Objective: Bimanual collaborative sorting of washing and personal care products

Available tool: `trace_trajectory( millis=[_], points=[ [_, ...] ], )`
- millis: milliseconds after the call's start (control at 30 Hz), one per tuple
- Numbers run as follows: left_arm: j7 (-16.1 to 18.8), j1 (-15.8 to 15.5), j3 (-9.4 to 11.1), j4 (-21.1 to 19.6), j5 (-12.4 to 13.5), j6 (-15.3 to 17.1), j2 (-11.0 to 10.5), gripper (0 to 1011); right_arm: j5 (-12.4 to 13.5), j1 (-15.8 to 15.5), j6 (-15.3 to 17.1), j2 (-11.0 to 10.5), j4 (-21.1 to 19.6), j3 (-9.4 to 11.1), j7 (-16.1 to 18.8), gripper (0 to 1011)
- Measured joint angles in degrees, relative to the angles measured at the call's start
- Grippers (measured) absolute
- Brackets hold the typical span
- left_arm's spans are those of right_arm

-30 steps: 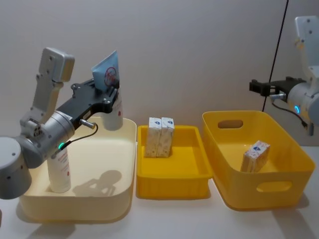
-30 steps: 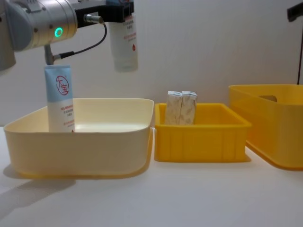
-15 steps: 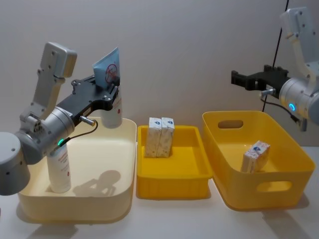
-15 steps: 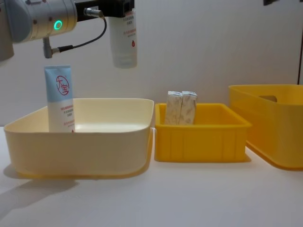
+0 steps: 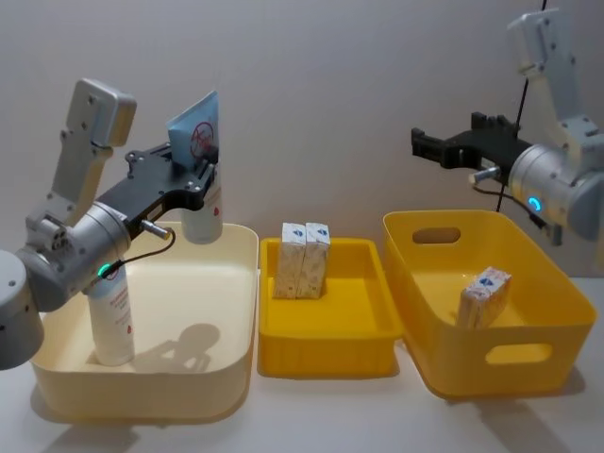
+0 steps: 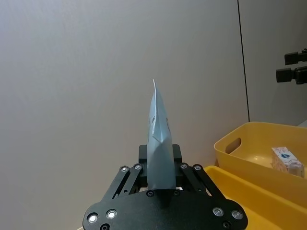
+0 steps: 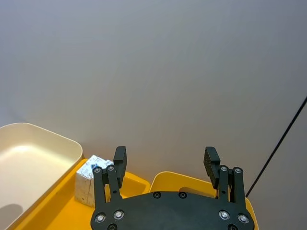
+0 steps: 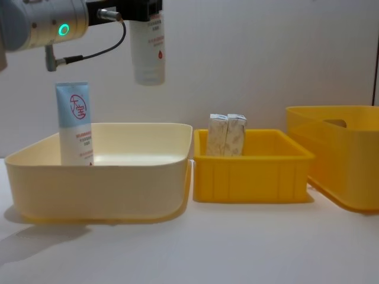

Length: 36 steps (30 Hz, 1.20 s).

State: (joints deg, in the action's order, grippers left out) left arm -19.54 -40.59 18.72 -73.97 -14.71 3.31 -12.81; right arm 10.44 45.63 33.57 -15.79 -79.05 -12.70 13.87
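Observation:
My right gripper grabs the tube by its bare white lower part (image 5: 202, 221) (image 8: 148, 66) next, since my left gripper's fingers cover the tube around its blue end.
My left gripper (image 5: 193, 177) is shut on a white squeeze tube (image 5: 201, 193) with a pale-blue end and red circle logo, holding it upright in the air over the far side of the cream tub (image 5: 231, 377). The left wrist view shows the tube's blue end (image 6: 159, 143) between the fingers. A second tube (image 5: 112, 319) stands upright in that tub's near left part. Two speckled cartons (image 5: 302, 259) stand in the small yellow bin (image 5: 326, 354). Another carton (image 5: 484, 295) leans in the large yellow tub (image 5: 557, 326). My right gripper (image 5: 423, 147) hangs open and empty, high above the gap between bin and tub.
The three containers stand side by side on a pale table, cream tub (image 8: 95, 189), small bin (image 8: 254, 180) and large tub (image 8: 337, 171). A plain wall is close behind them. A dark cable (image 5: 522, 90) hangs by the right arm.
My left gripper has carried the tube slightly left and up. The right gripper has swung left, from the far right edge towards the middle.

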Motion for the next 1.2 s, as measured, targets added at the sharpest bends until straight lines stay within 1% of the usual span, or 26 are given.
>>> trace_trajectory(
  millis=[167,200,267,433,500,567,600,700,800,867,900,1067,1133,1167,1200],
  points=[
    [-0.31,0.34,-0.39,-0.21,-0.28,0.09,-0.49,260,-1.05,-0.24,-2.14,0.71,-0.05,-1.18,-0.40,1001],
    [-0.36,0.36,-0.41,-0.21,-0.33,0.08,-0.54,260,-1.34,-0.33,-3.15,0.87,-0.08,-1.70,-0.13,1001],
    [-0.40,0.37,-0.44,-0.21,-0.37,0.09,-0.57,261,-1.42,-0.36,-3.48,0.92,-0.09,-1.86,0.01,1001],
    [-0.72,0.38,-0.61,0.16,-0.78,0.01,-0.83,261,-1.76,-0.55,-5.86,1.13,-0.13,-3.13,1.66,1001],
    [-0.77,0.36,-0.62,0.30,-0.85,-0.03,-0.87,261,-1.79,-0.62,-7.23,1.16,-0.15,-3.95,2.94,1001],
    [-0.87,0.31,-0.62,0.52,-0.95,-0.15,-0.91,261,-1.80,-0.63,-7.50,1.16,-0.16,-4.13,3.25,1001],
    [-0.90,0.27,-0.63,0.63,-0.99,-0.20,-0.92,261,-1.77,-0.64,-8.37,1.14,-0.17,-4.80,4.30,1001],
    [-0.99,0.14,-0.66,0.95,-1.06,-0.34,-0.96,261,-1.69,-0.65,-8.88,1.10,-0.17,-5.19,5.04,1001],
    [-1.04,-0.01,-0.68,1.28,-1.12,-0.44,-0.99,261,-1.39,-0.64,-9.81,0.95,-0.19,-5.95,6.74,1001],
    [-1.09,-0.11,-0.69,1.52,-1.14,-0.49,-1.03,261,-1.04,-0.57,-10.48,0.82,-0.20,-6.65,8.19,1001],
    [-1.11,-0.14,-0.70,1.59,-1.15,-0.51,-1.04,261,-0.70,-0.44,-10.94,0.64,-0.20,-7.35,9.56,1001],
    [-1.15,-0.33,-0.76,1.97,-1.16,-0.59,-1.13,261,-0.06,-0.14,-11.47,0.34,-0.16,-8.39,12.12,1001],
    [-1.15,-0.36,-0.77,2.03,-1.15,-0.59,-1.16,261,0.46,0.20,-11.71,0.03,0.01,-9.42,14.19,1001],
    [-1.15,-0.36,-0.77,2.03,-1.15,-0.59,-1.16,261,0.46,0.20,-11.71,0.03,0.01,-9.42,14.19,1001],
    [-1.17,-0.39,-0.81,2.11,-1.13,-0.60,-1.21,261,0.76,0.45,-11.78,-0.15,0.16,-9.96,15.43,1001]
  ],
)
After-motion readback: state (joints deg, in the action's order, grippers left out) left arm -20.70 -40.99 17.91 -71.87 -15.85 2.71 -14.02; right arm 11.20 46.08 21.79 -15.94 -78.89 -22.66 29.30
